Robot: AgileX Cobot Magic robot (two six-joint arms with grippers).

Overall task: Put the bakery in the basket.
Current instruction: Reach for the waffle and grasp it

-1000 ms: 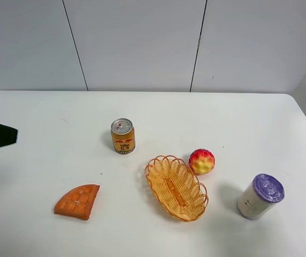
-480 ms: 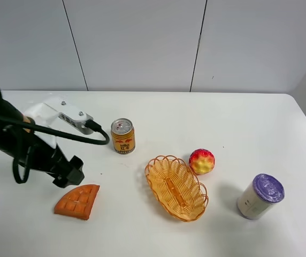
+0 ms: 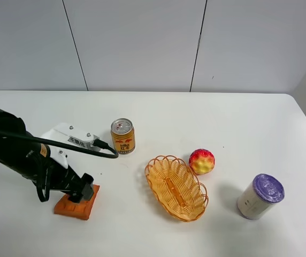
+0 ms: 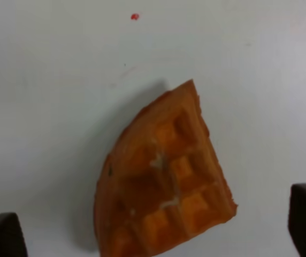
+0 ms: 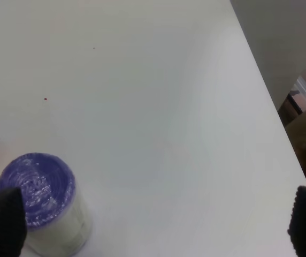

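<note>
Next, my left gripper grabs the bakery across its gridded middle [image 3: 76, 208], from curved edge to corner. Then the bakery goes in the basket [image 3: 166, 182].
The bakery [image 3: 79, 202] is a flat orange-brown waffle wedge lying on the white table at the front left. My left gripper [image 3: 83, 190] hangs directly over it, partly hiding it. In the left wrist view the waffle [image 4: 163, 176] lies between the two dark fingertips [image 4: 0, 235], which stand wide apart, so my left gripper [image 4: 154, 233] is open and empty. The empty wicker basket [image 3: 166, 182] sits to the right of the waffle, near the table's middle. My right gripper [image 5: 153, 227] is open over bare table and does not show in the exterior view.
A gold drink can [image 3: 123, 136] stands behind the waffle and basket. A red-yellow fruit [image 3: 201, 161] lies just right of the basket. A purple-lidded white cup [image 3: 260, 196] stands at the front right, also in the right wrist view [image 5: 40, 198]. The table's right edge [image 5: 260, 80] is near.
The left arm has come in from the left edge and lowered, moving forward until its open gripper is over the waffle. The objects have not moved.
</note>
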